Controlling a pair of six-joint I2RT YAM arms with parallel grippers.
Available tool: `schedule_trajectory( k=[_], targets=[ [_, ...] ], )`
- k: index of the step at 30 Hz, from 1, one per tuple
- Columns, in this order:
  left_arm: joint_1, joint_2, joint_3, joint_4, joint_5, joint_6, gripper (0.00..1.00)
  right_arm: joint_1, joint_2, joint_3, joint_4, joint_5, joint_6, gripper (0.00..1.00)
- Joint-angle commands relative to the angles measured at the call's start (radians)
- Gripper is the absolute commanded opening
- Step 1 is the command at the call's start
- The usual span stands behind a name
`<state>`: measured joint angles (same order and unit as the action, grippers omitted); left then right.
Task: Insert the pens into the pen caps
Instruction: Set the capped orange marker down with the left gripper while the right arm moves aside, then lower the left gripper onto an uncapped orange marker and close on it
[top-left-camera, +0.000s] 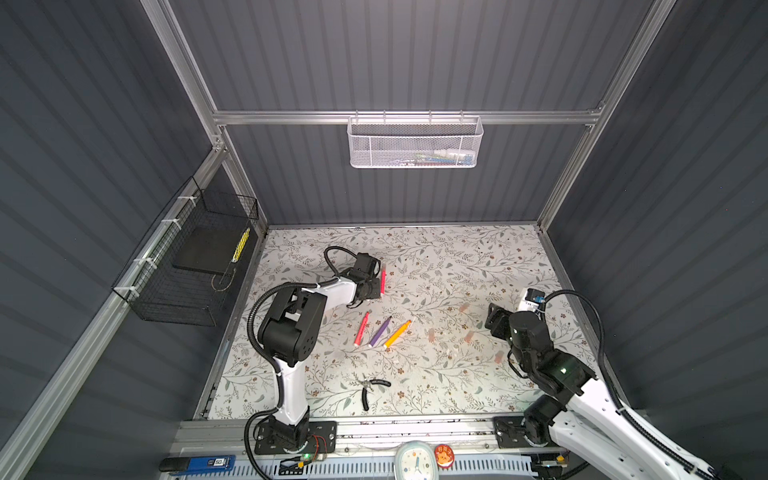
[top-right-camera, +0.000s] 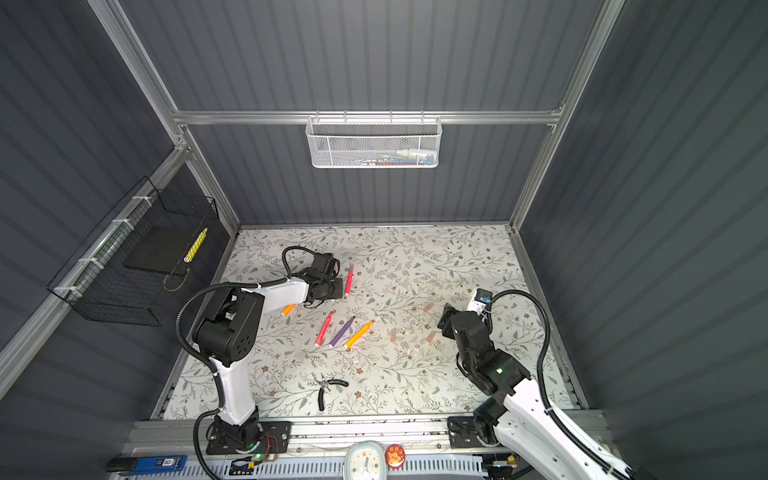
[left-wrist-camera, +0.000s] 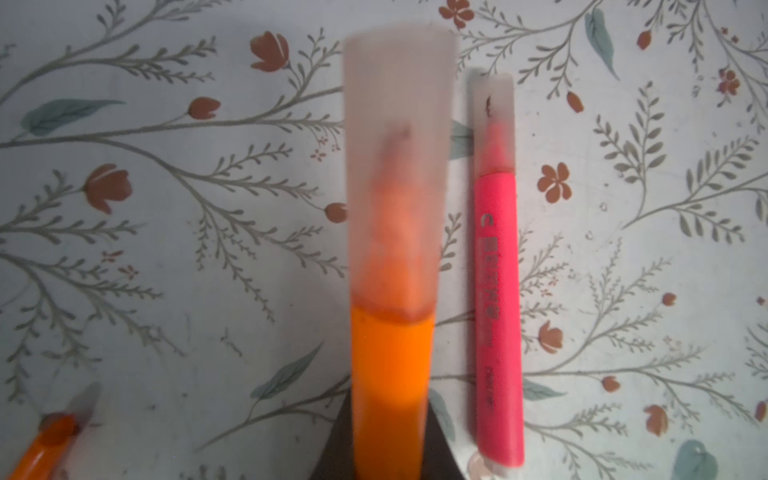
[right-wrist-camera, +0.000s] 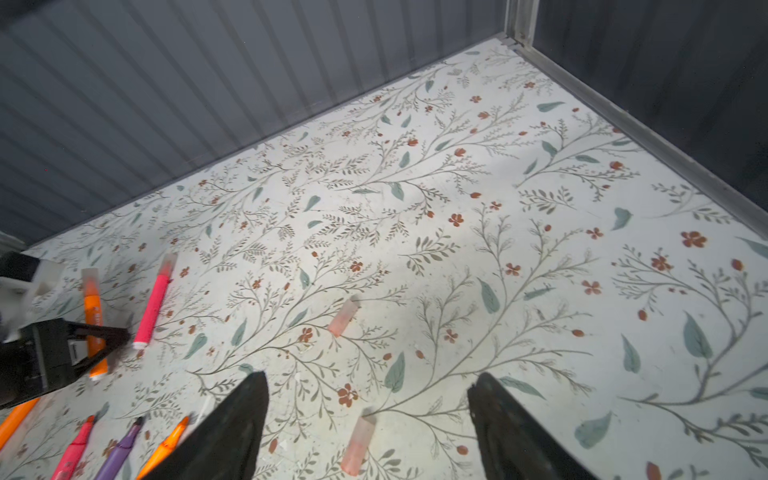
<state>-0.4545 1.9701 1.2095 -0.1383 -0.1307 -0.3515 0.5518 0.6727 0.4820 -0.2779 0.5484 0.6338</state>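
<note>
The orange pen hangs low over flat, empty mat beside the pink pen (left-wrist-camera: 498, 291). My left gripper should release it, and it would end beside the pink one.
My left gripper (top-left-camera: 372, 287) is shut on an orange pen (left-wrist-camera: 390, 374) that wears a translucent pen cap (left-wrist-camera: 399, 166); the gripper hides this pen in both top views. A pink pen (left-wrist-camera: 498, 291), capped too, lies on the mat right beside it. Pink (top-left-camera: 360, 328), purple (top-left-camera: 380, 331) and orange (top-left-camera: 397, 333) uncapped pens lie mid-mat. Another orange pen (top-right-camera: 288, 309) lies under the left arm. My right gripper (right-wrist-camera: 370, 382) hangs open above a loose pale-pink cap (right-wrist-camera: 359, 444). A second cap (right-wrist-camera: 343, 318) lies farther off. More caps (top-left-camera: 469, 336) are scattered to the right.
Black-handled pliers (top-left-camera: 370, 388) lie near the front edge of the floral mat (top-left-camera: 457, 257). A black wire basket (top-left-camera: 187, 266) hangs on the left wall and a white mesh basket (top-left-camera: 415, 143) on the back rail. Grey walls close in the mat.
</note>
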Motion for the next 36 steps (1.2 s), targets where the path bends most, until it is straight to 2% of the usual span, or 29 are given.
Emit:
schedule_trajectory(
  k=[1, 6, 11, 14, 18, 22, 26, 31, 36],
  targets=[
    [0.004, 0.022, 0.017, -0.05, 0.02, 0.023, 0.11, -0.043, 0.044, -0.018, 0.026, 0.013, -0.019, 0.81],
    [0.004, 0.0, 0.001, -0.036, 0.032, 0.028, 0.33, -0.108, 0.114, -0.028, 0.066, 0.066, -0.029, 0.9],
    [0.004, -0.053, -0.024, 0.014, 0.079, 0.045, 0.44, -0.146, 0.151, -0.04, 0.166, 0.068, -0.06, 0.96],
    [0.002, -0.172, -0.102, 0.094, 0.124, 0.03, 0.48, -0.174, 0.197, -0.037, 0.234, 0.034, -0.086, 0.98],
    [-0.028, -0.388, -0.285, 0.23, 0.155, -0.014, 0.54, -0.194, 0.297, 0.025, 0.192, 0.004, -0.072, 0.97],
    [-0.165, -0.551, -0.436, 0.273, 0.054, -0.043, 0.55, -0.196, 0.331, 0.044, 0.183, -0.01, -0.073, 0.97],
    [-0.274, -0.653, -0.582, 0.313, 0.066, -0.092, 0.55, -0.196, 0.308, 0.024, 0.2, -0.039, -0.085, 0.99],
    [-0.322, -0.697, -0.682, 0.304, 0.087, -0.117, 0.54, -0.194, 0.274, -0.001, 0.218, -0.059, -0.091, 0.99],
    [-0.376, -0.681, -0.672, 0.275, 0.109, -0.103, 0.54, -0.195, 0.261, -0.008, 0.215, -0.082, -0.096, 0.99]
  ],
)
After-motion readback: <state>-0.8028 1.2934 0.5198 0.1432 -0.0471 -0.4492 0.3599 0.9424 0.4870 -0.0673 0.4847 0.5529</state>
